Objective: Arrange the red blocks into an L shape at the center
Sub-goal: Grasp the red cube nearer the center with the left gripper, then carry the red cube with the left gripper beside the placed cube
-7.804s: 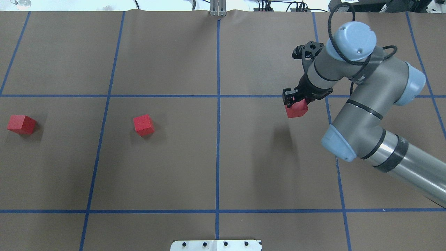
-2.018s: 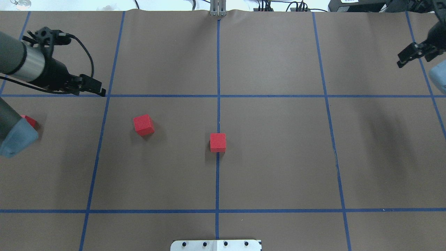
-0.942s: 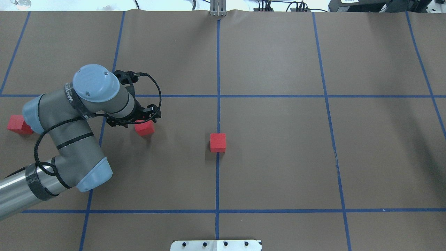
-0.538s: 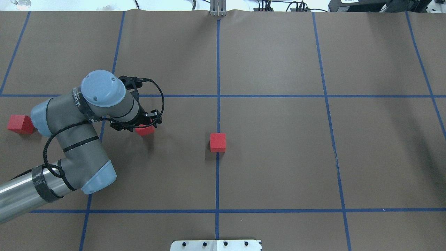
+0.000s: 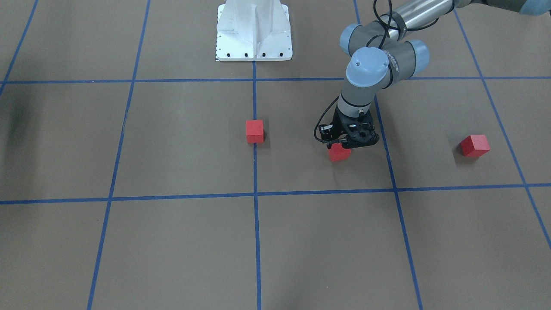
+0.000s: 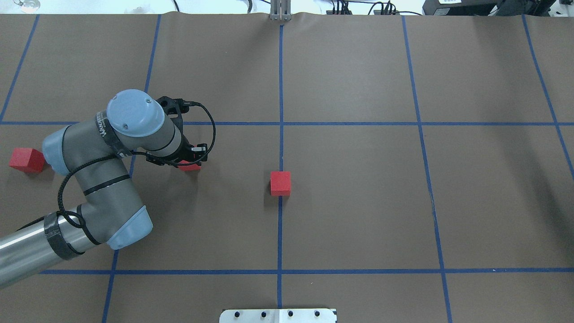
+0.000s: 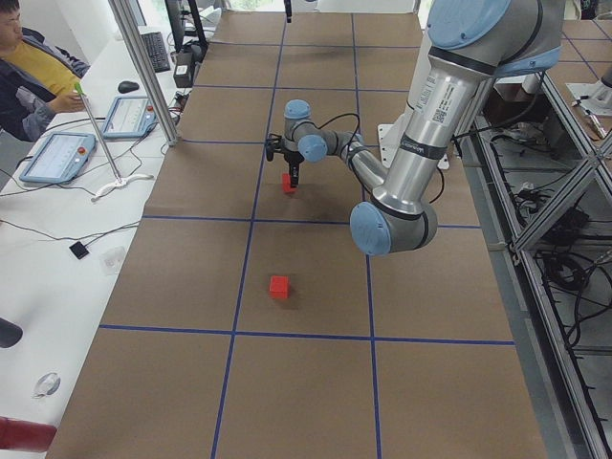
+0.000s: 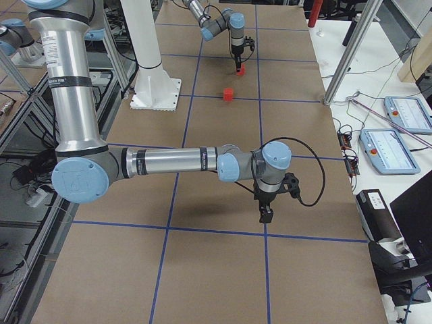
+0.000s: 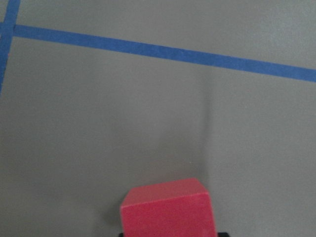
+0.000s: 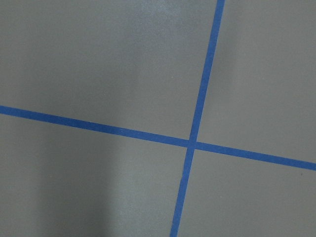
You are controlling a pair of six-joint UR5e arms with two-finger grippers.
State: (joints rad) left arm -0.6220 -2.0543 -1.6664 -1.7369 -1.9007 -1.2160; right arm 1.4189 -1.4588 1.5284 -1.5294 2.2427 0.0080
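Observation:
I should next grab the second red block by its opposite sides with my left gripper, to form the L with the center block.
Three small red blocks lie on the brown table. One block (image 6: 280, 183) (image 5: 254, 131) sits at the center on the blue middle line. A second block (image 6: 26, 160) (image 5: 474, 145) lies far out on my left side. My left gripper (image 6: 190, 160) (image 5: 344, 145) is lowered over the third block (image 6: 190, 168) (image 5: 339, 153), its jaws closed on it. That block fills the bottom of the left wrist view (image 9: 169, 212) and still rests on the table. My right gripper (image 8: 266, 216) hangs low over bare table; I cannot tell whether it is open or shut.
Blue tape lines (image 6: 280, 123) split the table into large squares. The white robot base plate (image 5: 254, 30) stands at the robot's edge. An operator (image 7: 33, 67) sits by tablets beyond the far edge. The right wrist view shows only a tape crossing (image 10: 190, 143).
The right arm set its block down at the center and left the overhead view. The left arm swung in and has lowered over the middle-left block. That block has just shifted slightly.

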